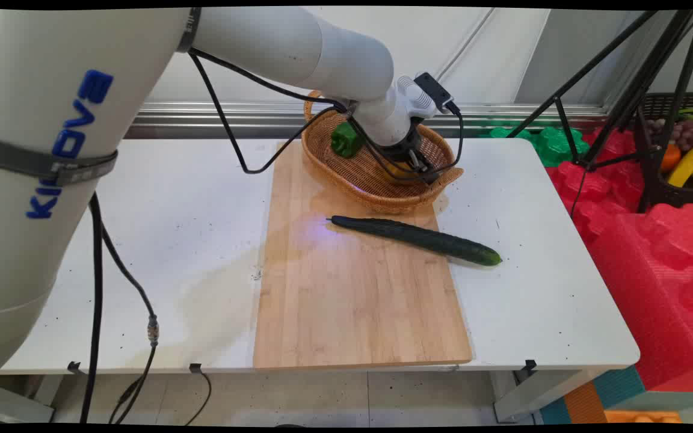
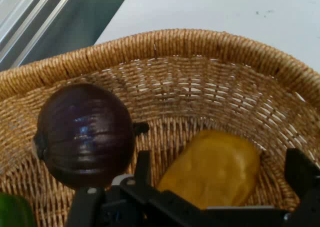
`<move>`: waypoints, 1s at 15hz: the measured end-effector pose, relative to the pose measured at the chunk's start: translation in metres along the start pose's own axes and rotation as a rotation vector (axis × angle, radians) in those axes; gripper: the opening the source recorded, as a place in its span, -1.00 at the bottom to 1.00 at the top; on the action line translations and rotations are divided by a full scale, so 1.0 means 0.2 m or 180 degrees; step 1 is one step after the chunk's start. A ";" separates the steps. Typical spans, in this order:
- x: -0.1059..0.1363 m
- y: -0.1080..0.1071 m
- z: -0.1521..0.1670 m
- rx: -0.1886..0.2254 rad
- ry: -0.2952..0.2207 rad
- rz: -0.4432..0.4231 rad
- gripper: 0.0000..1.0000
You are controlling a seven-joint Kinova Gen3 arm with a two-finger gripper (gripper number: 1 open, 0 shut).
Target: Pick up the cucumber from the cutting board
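The robot's gripper next needs to hold the long dark green cucumber by its thick middle. Then the robot will put the cucumber in the wicker basket.
My gripper reaches down into a woven wicker basket at the far end of a wooden cutting board. In the hand view the gripper is open, its fingers standing on either side of a smooth yellow vegetable on the basket floor, with gaps to both. A dark purple onion lies just left of it. A green pepper rests at the basket's far left side, its edge showing in the hand view's corner.
A long dark green cucumber lies slantwise across the board's right edge, in front of the basket. The white table ends at the right beside red foam blocks, a black tripod and a crate of fruit.
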 end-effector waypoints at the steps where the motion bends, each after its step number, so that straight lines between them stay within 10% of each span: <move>1: 0.00 0.00 -0.01 0.0003 0.0007 0.0015 1.00; 15: 0.02 0.06 -0.70 -0.0065 0.0344 0.0464 1.00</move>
